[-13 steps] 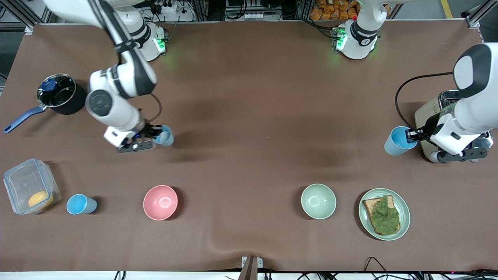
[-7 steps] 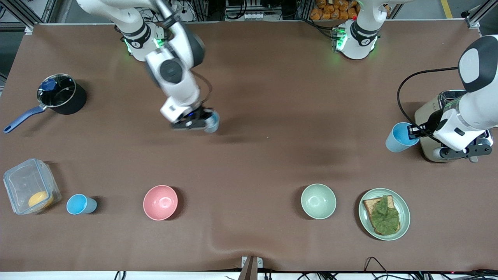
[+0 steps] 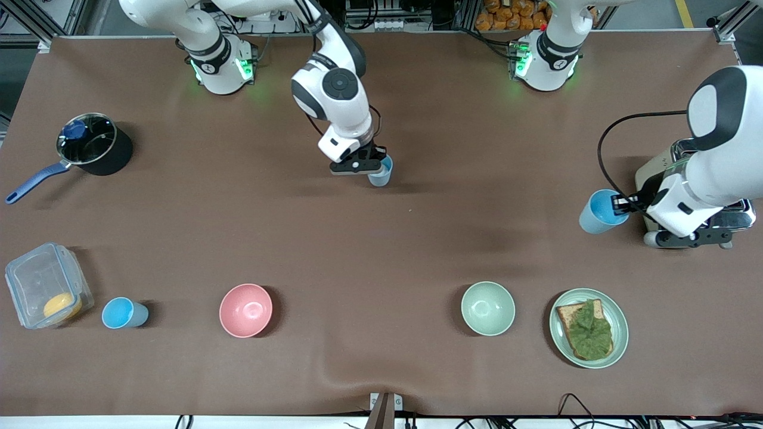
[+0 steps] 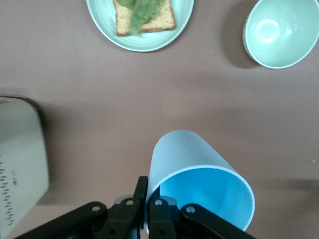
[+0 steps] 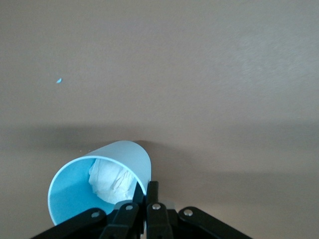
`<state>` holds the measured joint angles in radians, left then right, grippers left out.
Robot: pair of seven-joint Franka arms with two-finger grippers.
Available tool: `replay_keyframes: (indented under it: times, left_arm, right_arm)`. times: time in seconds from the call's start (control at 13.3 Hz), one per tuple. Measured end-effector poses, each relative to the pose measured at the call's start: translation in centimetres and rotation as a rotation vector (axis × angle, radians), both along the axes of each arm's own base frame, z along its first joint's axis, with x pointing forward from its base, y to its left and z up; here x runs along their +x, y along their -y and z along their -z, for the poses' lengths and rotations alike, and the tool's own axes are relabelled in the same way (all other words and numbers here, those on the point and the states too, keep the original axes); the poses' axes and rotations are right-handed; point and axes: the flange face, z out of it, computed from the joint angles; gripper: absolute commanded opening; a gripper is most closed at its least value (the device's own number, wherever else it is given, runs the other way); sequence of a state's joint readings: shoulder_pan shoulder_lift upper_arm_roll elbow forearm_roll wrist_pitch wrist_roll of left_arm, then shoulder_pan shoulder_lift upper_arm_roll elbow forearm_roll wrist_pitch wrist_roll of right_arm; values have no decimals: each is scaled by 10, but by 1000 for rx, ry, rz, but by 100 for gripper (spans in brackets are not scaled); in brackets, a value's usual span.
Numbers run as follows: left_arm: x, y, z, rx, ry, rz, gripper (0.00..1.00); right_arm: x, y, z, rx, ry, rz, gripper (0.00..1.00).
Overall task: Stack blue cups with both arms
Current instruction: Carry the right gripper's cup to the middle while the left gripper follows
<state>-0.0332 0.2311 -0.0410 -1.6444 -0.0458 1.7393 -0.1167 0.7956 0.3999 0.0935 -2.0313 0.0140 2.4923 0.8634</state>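
My right gripper opens next, since the blue cup's base meets its shadow on the tabletop, so the cup would remain standing there.
My right gripper [image 3: 374, 164] is shut on the rim of a blue cup [image 3: 380, 173] and holds it over the middle of the table. In the right wrist view this cup [image 5: 102, 186] has a white crumpled patch inside, and the gripper [image 5: 146, 193] pinches its wall. My left gripper [image 3: 621, 204] is shut on the rim of a second blue cup [image 3: 597, 212], tilted, beside the toaster. In the left wrist view the gripper [image 4: 147, 196] pinches this cup's [image 4: 199, 174] wall. A third blue cup [image 3: 124, 313] stands beside the clear box.
A toaster [image 3: 658, 173] stands at the left arm's end. A pale green bowl [image 3: 487, 308], a plate with toast and lettuce [image 3: 560, 336] and a pink bowl [image 3: 245, 310] lie nearer the front camera. A black pot [image 3: 94, 146] and a clear box [image 3: 45, 283] are at the right arm's end.
My right arm has carried its cup from the right arm's end of the table to over the middle. My left gripper has shifted its cup slightly away from the toaster.
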Motion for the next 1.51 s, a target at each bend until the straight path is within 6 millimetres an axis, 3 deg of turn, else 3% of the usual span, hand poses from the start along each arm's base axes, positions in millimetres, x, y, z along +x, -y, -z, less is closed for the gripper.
replay_keyframes:
  times: [0.08, 0.23, 0.3, 0.45, 0.68, 0.83, 1.06, 1.28, 1.51]
  left_arm:
    - [1, 2, 4, -4, -7, 1, 0]
    - [4, 4, 5, -6, -5, 3, 0]
    - [6, 5, 3, -7, -1, 5, 0]
    - [6, 7, 3, -7, 0, 8, 0]
    - [7, 8, 6, -7, -4, 10, 0]
    - [8, 14, 6, -8, -3, 20, 0]
    - [6, 35, 4, -12, 1, 49, 0]
    - [-2, 78, 3, -12, -11, 76, 0]
    - [-14, 122, 5, 1, -25, 51, 0]
  right_arm:
    - [0, -1, 1, -1, -1, -1, 0]
    - [2, -1, 1, -3, -1, 2, 26]
    - [4, 1, 1, -4, 0, 5, 34]
    - [7, 4, 1, -8, 0, 12, 38]
    - [10, 7, 1, -14, -1, 18, 58]
    - [25, 16, -7, -49, -29, 22, 72]
    - [61, 26, -51, -109, -88, 27, 86]
    - [87, 31, -106, -118, -138, 28, 90]
    - [119, 64, -153, -76, -159, 21, 93]
